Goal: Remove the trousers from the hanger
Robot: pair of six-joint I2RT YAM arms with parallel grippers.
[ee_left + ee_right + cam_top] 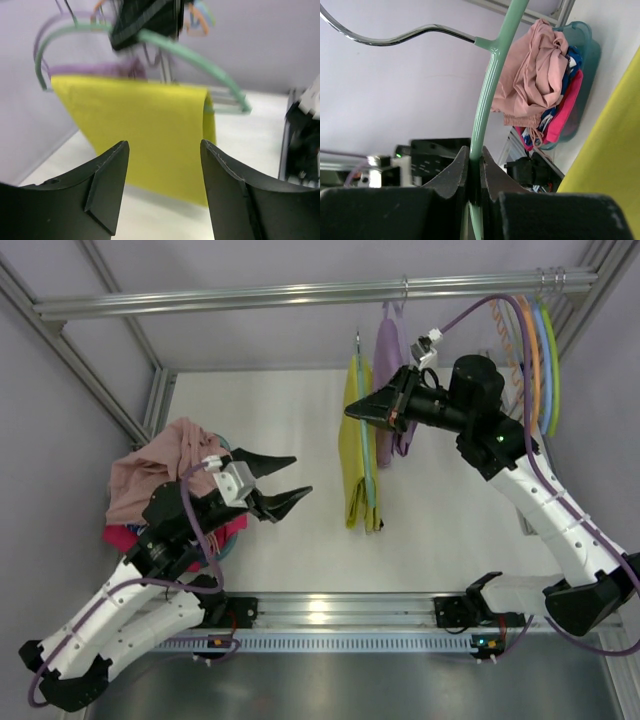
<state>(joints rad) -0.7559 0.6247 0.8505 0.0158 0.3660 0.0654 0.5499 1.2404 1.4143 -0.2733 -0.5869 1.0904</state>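
Observation:
My left gripper pinches the yellow trousers' side facing it next, near the fold but apart from the green hanger, to remove them.
The bright yellow trousers (356, 455) hang folded over a mint-green hanger (366, 455) above the table's middle. The pale lilac trousers (388, 355) hang on a purple hanger from the rail behind them. My right gripper (352, 410) is shut on the green hanger's arm, which the right wrist view shows pinched between the fingers (475, 155), with yellow cloth (610, 150) at the right. My left gripper (290, 480) is open and empty, left of the yellow trousers and apart from them. In the left wrist view the yellow trousers (145, 130) hang ahead of the open gripper (165, 150).
A metal rail (300, 292) crosses the back, with several empty coloured hangers (535, 350) at its right end. A teal basket (580, 40) at the left holds a dusty-pink garment (160, 470) and a red-magenta cloth (125, 537).

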